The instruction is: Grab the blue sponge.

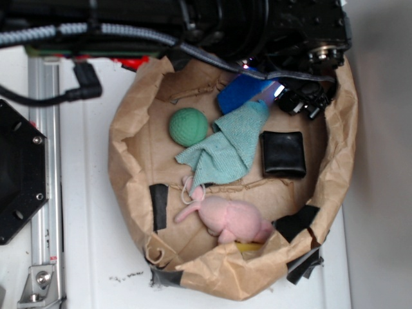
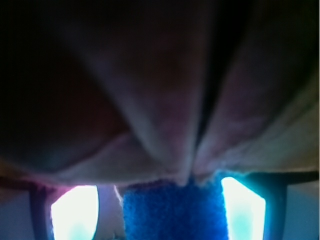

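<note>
My gripper is going to grab the blue sponge (image 1: 239,91) by its opposite side edges next. Then it can pick the sponge out of the paper bag (image 1: 125,154).
The blue sponge (image 1: 239,91) lies at the back of the paper bag, partly under my gripper and partly under the teal cloth. My gripper (image 1: 269,92) hangs over its right end, just inside the bag's far rim. In the wrist view the blue sponge (image 2: 175,212) sits between my two brightly lit fingers (image 2: 75,212). My gripper (image 2: 159,215) is open around it: the right finger is at the sponge's edge, and a gap shows between the left finger and the sponge.
A crumpled brown paper bag (image 1: 129,148) walls everything in, and its wall (image 2: 150,100) rises close ahead in the wrist view. Inside lie a green ball (image 1: 188,126), a teal cloth (image 1: 225,148), a black leather wallet (image 1: 283,154) and a pink plush toy (image 1: 228,217).
</note>
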`<action>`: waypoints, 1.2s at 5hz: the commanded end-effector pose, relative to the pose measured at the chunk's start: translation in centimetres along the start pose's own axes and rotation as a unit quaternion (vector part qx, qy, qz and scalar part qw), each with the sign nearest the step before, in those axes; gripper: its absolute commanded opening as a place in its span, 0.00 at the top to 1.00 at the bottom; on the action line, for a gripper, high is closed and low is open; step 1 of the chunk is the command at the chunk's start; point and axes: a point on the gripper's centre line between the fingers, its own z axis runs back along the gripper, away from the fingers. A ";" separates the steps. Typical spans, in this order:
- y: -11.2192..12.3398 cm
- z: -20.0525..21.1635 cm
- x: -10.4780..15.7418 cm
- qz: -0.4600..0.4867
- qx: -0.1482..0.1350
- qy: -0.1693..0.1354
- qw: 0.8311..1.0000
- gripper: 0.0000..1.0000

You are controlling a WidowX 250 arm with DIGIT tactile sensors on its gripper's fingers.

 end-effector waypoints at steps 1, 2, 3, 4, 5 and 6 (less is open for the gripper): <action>0.2 0.0 -1.2 -0.035 -0.031 0.002 0.999 1.00; 0.6 2.7 -1.8 -0.074 -0.054 0.015 0.996 1.00; 0.6 6.1 -2.0 -0.078 -0.075 0.013 0.994 1.00; -1.2 11.3 -3.0 -0.149 -0.072 -0.042 0.985 1.00; -2.1 16.7 -5.0 -0.216 -0.109 -0.116 0.963 1.00; -0.9 20.4 -6.1 -0.237 -0.097 -0.128 0.958 1.00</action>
